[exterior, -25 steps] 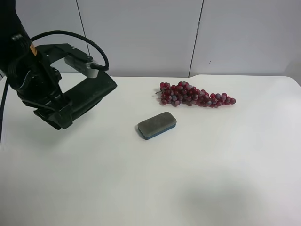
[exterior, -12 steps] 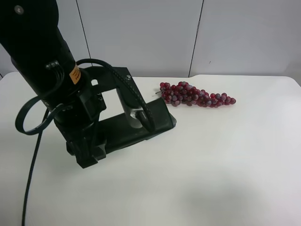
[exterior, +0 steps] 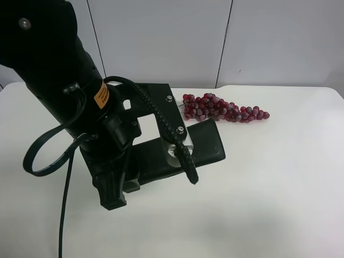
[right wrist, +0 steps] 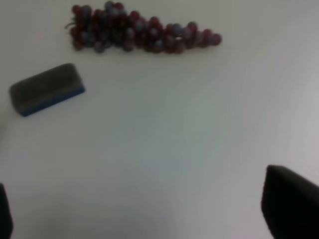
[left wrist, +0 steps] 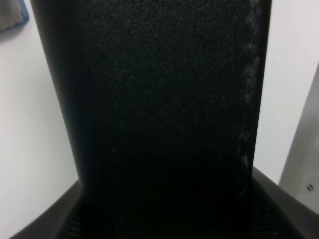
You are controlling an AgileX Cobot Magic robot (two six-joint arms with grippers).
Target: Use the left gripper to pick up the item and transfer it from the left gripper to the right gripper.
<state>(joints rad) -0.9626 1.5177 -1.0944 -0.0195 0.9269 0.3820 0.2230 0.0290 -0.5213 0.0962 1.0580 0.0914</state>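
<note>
My right gripper grabs the pouch by its loose end (exterior: 212,145) next, to take the pouch over from my left gripper.
The item, a long dark green-black pouch (exterior: 207,142), is held above the table by my left gripper (exterior: 124,181), which is shut on its end. This is the black arm with the looping cable at the exterior high view's left. In the left wrist view the pouch (left wrist: 159,114) fills the frame between the gripper's fingers (left wrist: 57,221). My right gripper (right wrist: 149,214) is out of the exterior view. Its wrist view shows its dark fingertips (right wrist: 291,206) wide apart, with nothing between them, above bare table.
A red grape bunch (exterior: 226,109) lies at the back of the white table (exterior: 279,204) and also shows in the right wrist view (right wrist: 142,34). A grey felt eraser with a blue base (right wrist: 47,89) lies near it, hidden in the exterior view behind arm and pouch.
My left arm has carried the pouch from the table's left toward the middle and closer to the camera. It now covers the eraser.
</note>
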